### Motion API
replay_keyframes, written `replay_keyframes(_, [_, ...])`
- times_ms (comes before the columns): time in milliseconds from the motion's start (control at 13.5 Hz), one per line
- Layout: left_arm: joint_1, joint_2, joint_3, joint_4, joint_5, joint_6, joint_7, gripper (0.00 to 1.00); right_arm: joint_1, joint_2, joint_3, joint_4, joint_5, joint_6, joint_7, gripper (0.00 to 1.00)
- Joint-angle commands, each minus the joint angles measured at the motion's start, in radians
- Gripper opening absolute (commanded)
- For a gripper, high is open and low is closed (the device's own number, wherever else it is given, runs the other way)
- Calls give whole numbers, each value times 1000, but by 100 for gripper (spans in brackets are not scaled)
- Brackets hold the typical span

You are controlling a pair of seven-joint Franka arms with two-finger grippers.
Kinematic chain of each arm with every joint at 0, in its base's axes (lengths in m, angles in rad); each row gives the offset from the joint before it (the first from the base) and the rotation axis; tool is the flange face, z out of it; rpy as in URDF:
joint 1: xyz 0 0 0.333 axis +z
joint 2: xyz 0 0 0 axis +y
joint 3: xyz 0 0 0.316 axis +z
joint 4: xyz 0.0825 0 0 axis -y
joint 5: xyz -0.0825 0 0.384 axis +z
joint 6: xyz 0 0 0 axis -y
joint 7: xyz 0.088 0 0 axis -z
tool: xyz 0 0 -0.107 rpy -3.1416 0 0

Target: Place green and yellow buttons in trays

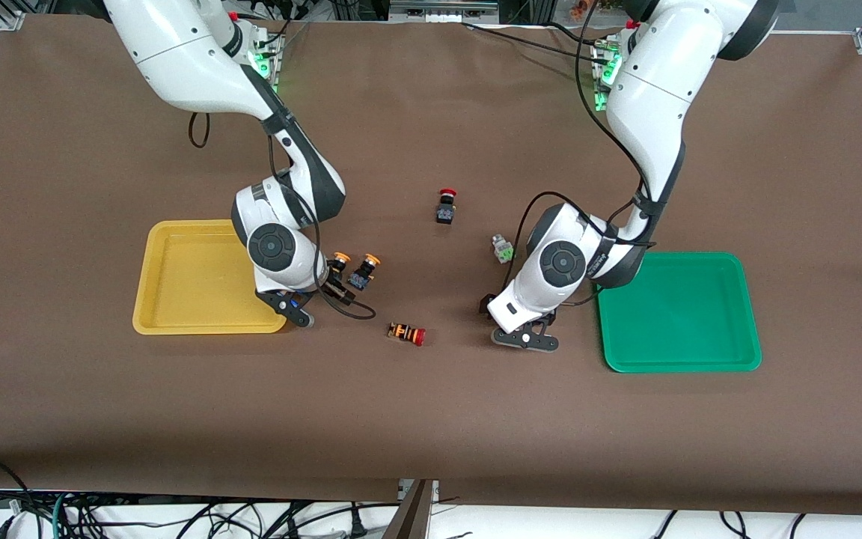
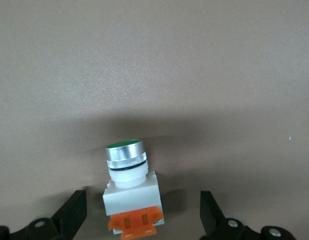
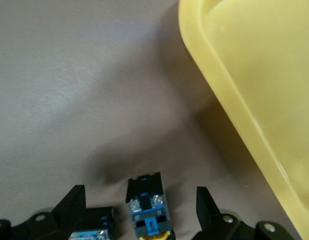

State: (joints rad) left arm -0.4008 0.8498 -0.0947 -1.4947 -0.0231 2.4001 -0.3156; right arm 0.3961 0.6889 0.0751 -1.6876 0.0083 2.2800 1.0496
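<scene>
The yellow-capped button needs to go in the yellow tray [image 3: 267,85], so next I need to grab it with my right gripper by its blue-and-black body [image 3: 148,205].
My left gripper [image 1: 491,305] is low over the table beside the green tray [image 1: 678,314], open. In the left wrist view [image 2: 142,210] a white-silver button with a green cap and orange face [image 2: 130,192] lies between its fingers, untouched; the hand hides it in the front view. A second white button with a green face [image 1: 503,248] lies farther from the front camera. My right gripper [image 1: 332,288] is open beside the yellow tray [image 1: 176,277]. In the right wrist view [image 3: 139,205] one yellow-capped button [image 3: 148,205] lies between the fingers and the other [image 3: 92,227] beside one finger. Both [image 1: 339,263] [image 1: 364,271] show in the front view.
A red-capped black button [image 1: 446,206] stands mid-table, farther from the front camera. A red-capped button with an orange-striped body [image 1: 407,334] lies between the two grippers, nearer the front camera. The yellow tray's rim [image 3: 229,115] runs close by my right gripper.
</scene>
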Motion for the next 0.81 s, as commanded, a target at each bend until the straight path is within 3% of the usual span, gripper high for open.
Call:
replay_keyframes(0, [-9, 14, 16, 31, 5, 2, 0, 42, 4, -12, 0, -46, 18, 39, 38, 94])
replay_keyframes(74, [-9, 9, 18, 31, 6, 1, -5, 14, 6, -11, 0, -49, 18, 39, 41, 88])
replay_keyframes(148, [-3, 6, 18, 33, 9, -4, -4, 0, 6, -12, 0, -50, 18, 39, 41, 82])
replay_keyframes(296, [0, -40, 47, 25, 11, -57, 0, 0, 6, -12, 11, -52, 30, 38, 41, 61])
replay_keyframes(667, [17, -193, 125, 30, 12, -436, 59, 0, 3, -17, 14, -41, 68, 36, 21, 6])
replay_keyframes(741, [31, -213, 142, 30, 12, -522, 103, 0, -5, -25, 14, -35, 68, 32, 17, 0])
